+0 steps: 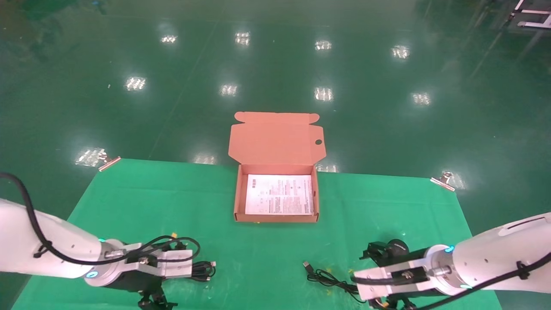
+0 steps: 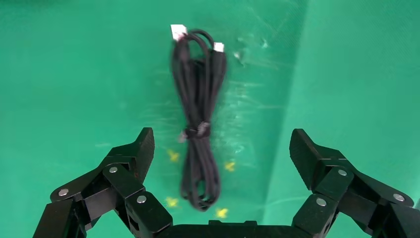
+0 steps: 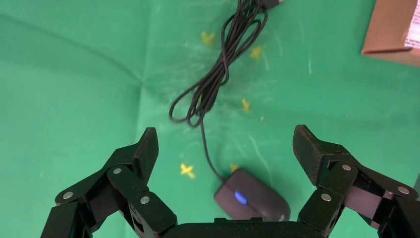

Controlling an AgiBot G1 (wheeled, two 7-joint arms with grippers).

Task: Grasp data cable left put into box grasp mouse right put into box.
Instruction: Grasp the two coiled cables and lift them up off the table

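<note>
The data cable's loops spread slack beyond its tie. My left gripper needs to grab the data cable by its tied middle next, where the strands come together.
The data cable [image 2: 198, 119] is a black elongated coil with silver-tipped plugs, lying on the green mat; its plug end shows in the head view [image 1: 203, 270]. My left gripper [image 2: 221, 135] hovers open above it, the coil between the fingers and untouched. The mouse [image 3: 252, 196] is black with a blue-lit wheel, its thin cord [image 3: 218, 74] trailing away in loose loops. My right gripper [image 3: 224, 133] hovers open above the mouse, not touching it. The box [image 1: 275, 218] stands open at the mat's far middle, lid [image 1: 275, 137] up, a white sheet inside.
The green mat [image 1: 129, 193] covers the table, clipped at both far corners by metal clips [image 1: 443, 181]. The mouse cord's USB plug [image 1: 306, 265] lies between the two arms. Yellow marks dot the mat near both objects. A box corner [image 3: 391, 29] shows in the right wrist view.
</note>
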